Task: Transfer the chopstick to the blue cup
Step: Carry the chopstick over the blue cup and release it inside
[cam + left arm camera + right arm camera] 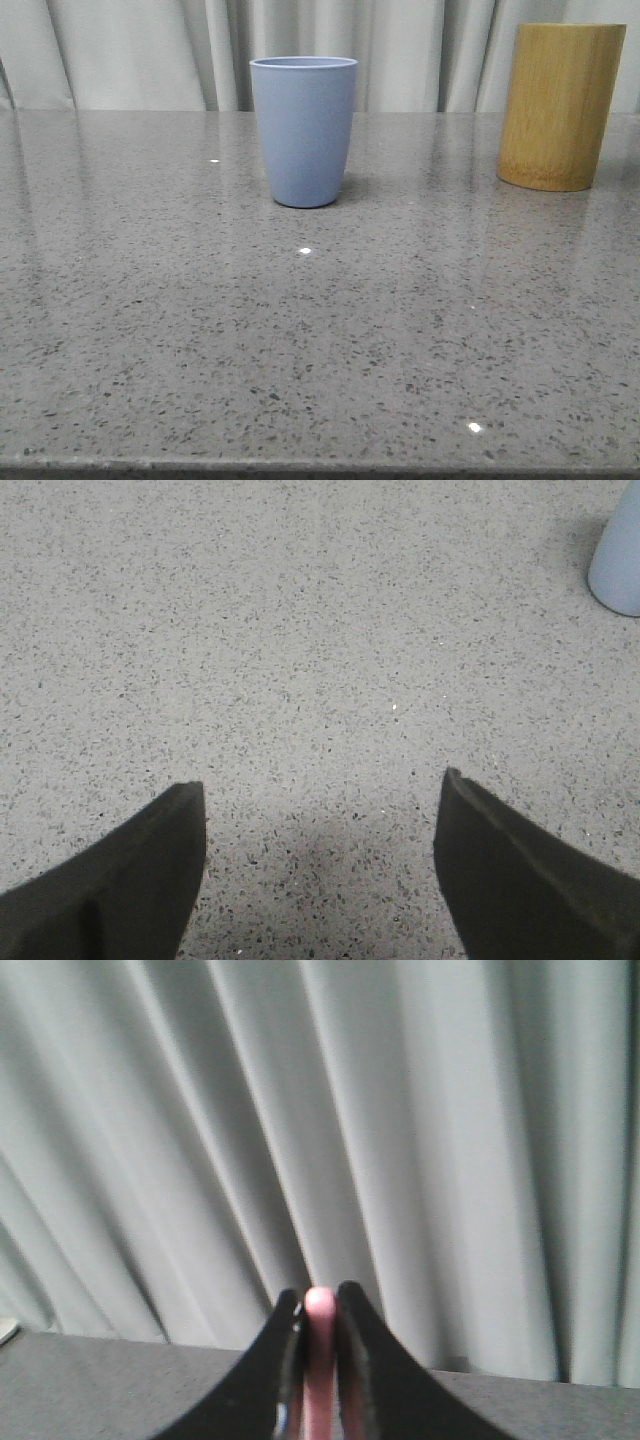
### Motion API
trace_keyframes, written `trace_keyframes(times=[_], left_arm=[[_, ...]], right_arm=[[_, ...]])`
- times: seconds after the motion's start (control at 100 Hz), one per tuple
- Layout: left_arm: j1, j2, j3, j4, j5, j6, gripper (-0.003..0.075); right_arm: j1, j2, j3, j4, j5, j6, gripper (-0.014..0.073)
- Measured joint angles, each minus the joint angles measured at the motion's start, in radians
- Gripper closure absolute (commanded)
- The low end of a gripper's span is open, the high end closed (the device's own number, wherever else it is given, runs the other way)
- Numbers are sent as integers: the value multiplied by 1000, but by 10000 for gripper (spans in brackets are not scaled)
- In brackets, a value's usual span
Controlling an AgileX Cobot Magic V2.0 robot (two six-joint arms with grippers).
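The pink chopstick is short of the blue cup's rim (304,63) and would miss if my right gripper let go now, so my right gripper should first go about 12 cm down and about 10 cm across, toward the blue cup, and only then let go.
The blue cup (303,130) stands upright on the grey speckled table, near the middle at the back; its base edge shows in the left wrist view (618,565). No gripper shows in the front view. My right gripper (319,1300) is shut on a pale pink chopstick (319,1360), whose rounded end sticks up between the fingertips, in front of the curtain. My left gripper (322,790) is open and empty, low over bare table, apart from the cup.
A yellow-brown bamboo holder (560,105) stands at the back right of the table. A pale grey curtain (150,50) hangs behind the table. The table's front edge (320,465) runs along the bottom of the front view.
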Motion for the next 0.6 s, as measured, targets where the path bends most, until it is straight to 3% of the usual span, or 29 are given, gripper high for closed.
trace_keyframes(times=[0.3,0.6], left_arm=[[0,0,0,0,0,0,246],[0,0,0,0,0,0,246]], right_arm=[[118,116,0,0,-37,0,662],[143,217,0,0,-47,0,659]])
